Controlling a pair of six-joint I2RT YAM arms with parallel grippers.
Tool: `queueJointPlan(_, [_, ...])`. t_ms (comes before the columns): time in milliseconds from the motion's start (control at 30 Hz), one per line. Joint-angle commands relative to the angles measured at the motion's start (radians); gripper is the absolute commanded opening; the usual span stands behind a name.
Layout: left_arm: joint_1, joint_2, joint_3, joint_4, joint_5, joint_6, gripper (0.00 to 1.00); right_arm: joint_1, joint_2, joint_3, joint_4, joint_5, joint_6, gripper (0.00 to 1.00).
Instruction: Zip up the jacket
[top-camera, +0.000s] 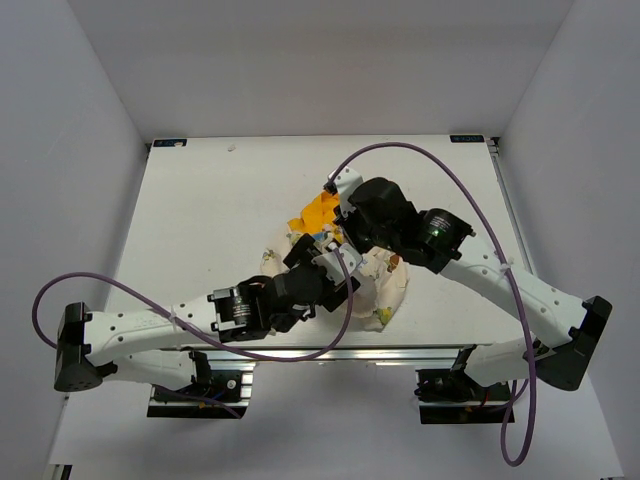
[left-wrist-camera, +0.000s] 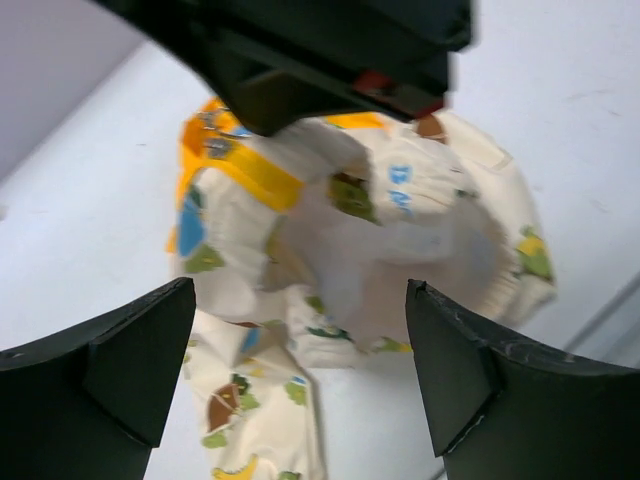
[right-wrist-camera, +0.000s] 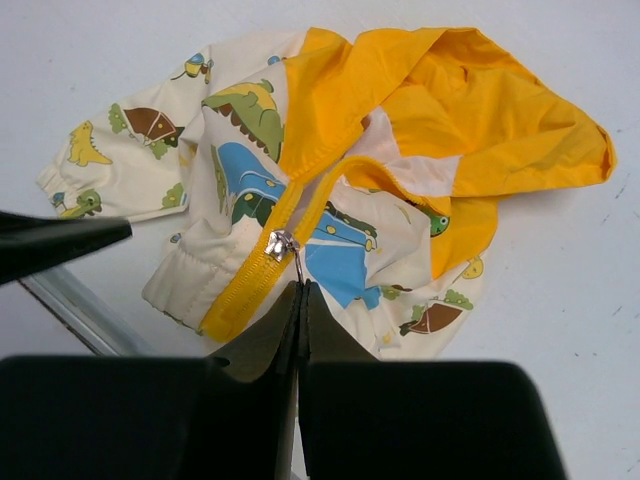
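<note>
The yellow zipper's hem end (right-wrist-camera: 226, 314) is the part my left gripper needs to grab next, leaving the slider (right-wrist-camera: 280, 243) free, and this anchors the zipper for zipping the jacket.
The jacket (top-camera: 385, 285) lies crumpled in the middle of the table, cream with cartoon prints, its yellow hood (top-camera: 318, 212) toward the far side. In the right wrist view the jacket (right-wrist-camera: 240, 130) lies front-up. Its yellow zipper (right-wrist-camera: 240, 295) is closed from the hem up to the silver slider (right-wrist-camera: 280, 243). My right gripper (right-wrist-camera: 301, 285) is shut on the slider's pull tab. My left gripper (left-wrist-camera: 300, 345) is open and empty, hovering just above the jacket's hem and sleeve (left-wrist-camera: 250, 400). In the top view both the right gripper (top-camera: 343, 235) and the left gripper (top-camera: 335, 268) sit over the jacket.
The white table (top-camera: 220, 220) has walls on three sides. A metal rail (top-camera: 330, 352) runs along the near edge, close to the jacket's hem. The right arm's body (left-wrist-camera: 330, 50) hangs just above the left gripper's view. Purple cables loop from both arms.
</note>
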Motion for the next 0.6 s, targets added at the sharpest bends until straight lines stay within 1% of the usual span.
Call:
queueJointPlan(0, [-0.013, -0.016, -0.016, 0.097, -0.19, 0.092, 0.94, -0.019, -0.023, 0.05, -0.008, -0.071, 0.012, 0.0])
queueJointPlan(200, [-0.011, -0.001, -0.038, 0.18, -0.13, 0.193, 0.9, -0.035, -0.025, 0.047, -0.001, -0.137, 0.011, 0.0])
queueJointPlan(300, [-0.011, 0.031, -0.033, 0.191, -0.121, 0.204, 0.9, -0.038, -0.033, 0.049, 0.006, -0.164, 0.009, 0.0])
queueJointPlan(367, [-0.013, 0.036, -0.047, 0.214, -0.073, 0.218, 0.89, -0.041, -0.034, 0.049, 0.006, -0.172, 0.012, 0.0])
queueJointPlan(500, [-0.011, 0.054, -0.049, 0.225, -0.082, 0.219, 0.8, -0.047, -0.04, 0.043, 0.009, -0.206, 0.015, 0.0])
queueJointPlan(567, [-0.013, 0.059, -0.047, 0.226, -0.069, 0.226, 0.73, -0.048, -0.04, 0.041, 0.006, -0.212, 0.015, 0.0])
